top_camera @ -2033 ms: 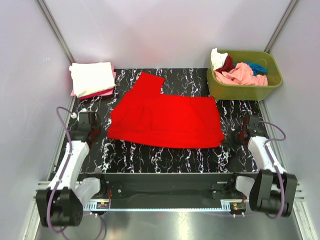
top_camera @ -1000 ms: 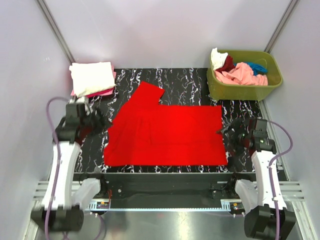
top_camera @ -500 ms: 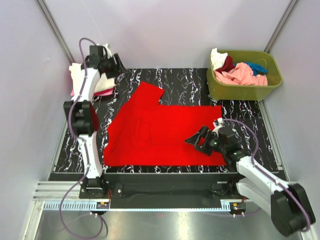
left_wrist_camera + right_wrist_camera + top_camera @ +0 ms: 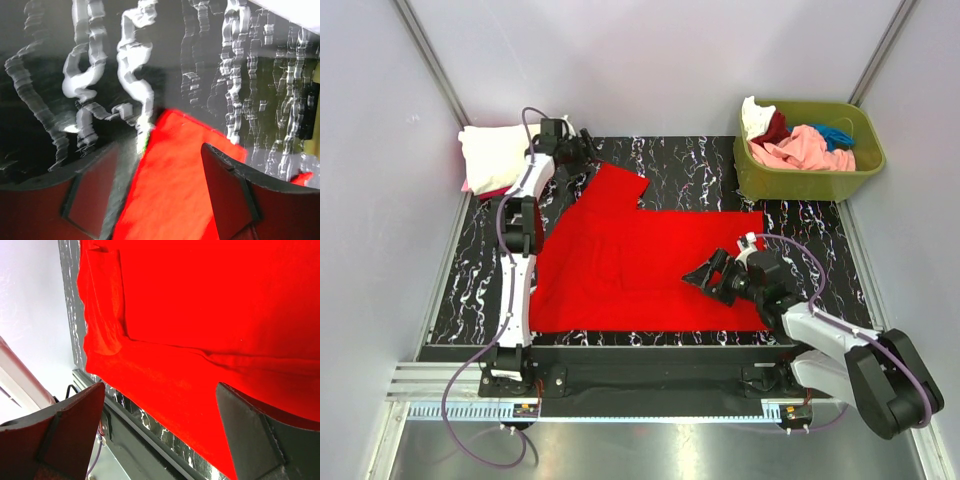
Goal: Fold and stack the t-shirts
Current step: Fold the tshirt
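Next, my left gripper grabs the red t-shirt [image 4: 650,265] by the tip of its outstretched sleeve [image 4: 604,169] to fold that sleeve over the t-shirt's body.
A bright red t-shirt [image 4: 650,265] lies spread flat on the black marbled table [image 4: 690,170], one sleeve [image 4: 618,180] pointing to the back left. My left gripper [image 4: 582,150] reaches far back and hovers open at that sleeve's tip. In the left wrist view the sleeve's red corner [image 4: 175,175] lies between its parted fingers [image 4: 95,192]. My right gripper [image 4: 706,279] hangs open over the shirt's near right part. The right wrist view shows the shirt's hem [image 4: 165,390] below and between its wide-apart fingers [image 4: 250,435]. Neither gripper holds cloth.
A folded cream-white t-shirt [image 4: 498,152] rests on a pink one [image 4: 520,187] at the back left. An olive-green bin [image 4: 810,180] at the back right holds crumpled pink [image 4: 800,150], dark red [image 4: 777,128], teal [image 4: 836,133] and white [image 4: 755,115] shirts. Pale walls close in both sides.
Both arms have left the table's sides. The left gripper swung from the table's left side to the sleeve tip. The right gripper moved in over the shirt's near right part.
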Robot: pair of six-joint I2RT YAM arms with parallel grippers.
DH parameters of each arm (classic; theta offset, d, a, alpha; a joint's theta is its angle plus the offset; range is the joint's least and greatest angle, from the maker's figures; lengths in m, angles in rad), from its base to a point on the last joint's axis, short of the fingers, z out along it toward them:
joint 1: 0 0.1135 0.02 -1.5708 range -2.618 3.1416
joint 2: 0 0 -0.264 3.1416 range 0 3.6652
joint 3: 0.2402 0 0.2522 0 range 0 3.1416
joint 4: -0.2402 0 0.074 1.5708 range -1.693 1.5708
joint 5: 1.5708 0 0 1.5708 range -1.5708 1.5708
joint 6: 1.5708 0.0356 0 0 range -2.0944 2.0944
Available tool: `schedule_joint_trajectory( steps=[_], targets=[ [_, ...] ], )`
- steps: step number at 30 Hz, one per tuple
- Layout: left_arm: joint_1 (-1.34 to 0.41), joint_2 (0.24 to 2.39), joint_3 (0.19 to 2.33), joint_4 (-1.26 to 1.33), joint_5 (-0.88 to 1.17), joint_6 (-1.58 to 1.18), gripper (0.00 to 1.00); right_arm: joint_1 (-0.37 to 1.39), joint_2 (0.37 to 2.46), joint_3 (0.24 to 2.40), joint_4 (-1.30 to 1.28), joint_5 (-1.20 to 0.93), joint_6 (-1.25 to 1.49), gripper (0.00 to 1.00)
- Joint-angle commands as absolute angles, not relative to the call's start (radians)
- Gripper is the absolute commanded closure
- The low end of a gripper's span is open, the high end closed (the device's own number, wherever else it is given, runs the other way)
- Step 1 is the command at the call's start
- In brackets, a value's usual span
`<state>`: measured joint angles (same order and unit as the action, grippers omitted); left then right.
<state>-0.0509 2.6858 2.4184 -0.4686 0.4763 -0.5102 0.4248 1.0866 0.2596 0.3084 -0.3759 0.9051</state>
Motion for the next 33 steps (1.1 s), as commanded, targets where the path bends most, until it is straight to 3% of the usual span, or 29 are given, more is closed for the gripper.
schedule_joint_trajectory(
  steps=[1, 7, 9, 14, 18, 23, 30, 33],
  targets=[
    [-0.089, 2.665, 2.415, -0.417, 0.434, -0.534, 0.26, 0.431, 1.101, 0.299, 0.380, -0.362, 0.907, 0.00],
    [-0.097, 2.691, 2.375, -0.420, 0.457, -0.574, 0.32, 0.428, 1.127, 0.304, 0.393, -0.373, 0.910, 0.01],
    [-0.097, 2.689, 2.364, -0.419, 0.456, -0.575, 0.43, 0.425, 1.129, 0.304, 0.394, -0.373, 0.910, 0.00],
    [-0.097, 2.677, 2.313, -0.399, 0.445, -0.571, 0.58, 0.417, 1.141, 0.302, 0.399, -0.382, 0.911, 0.00],
    [-0.097, 2.686, 2.324, -0.384, 0.462, -0.566, 0.81, 0.408, 1.154, 0.304, 0.405, -0.391, 0.914, 0.00],
    [-0.097, 2.683, 2.350, -0.367, 0.500, -0.555, 0.98, 0.400, 1.173, 0.308, 0.410, -0.403, 0.919, 0.00],
    [-0.092, 2.533, 2.269, -0.394, 0.538, -0.554, 1.00, 0.391, 1.106, 0.316, 0.322, -0.342, 0.919, 0.00],
    [-0.098, 2.393, 2.148, -0.388, 0.543, -0.563, 1.00, 0.384, 1.017, 0.395, 0.111, -0.193, 0.890, 0.00]
  ],
)
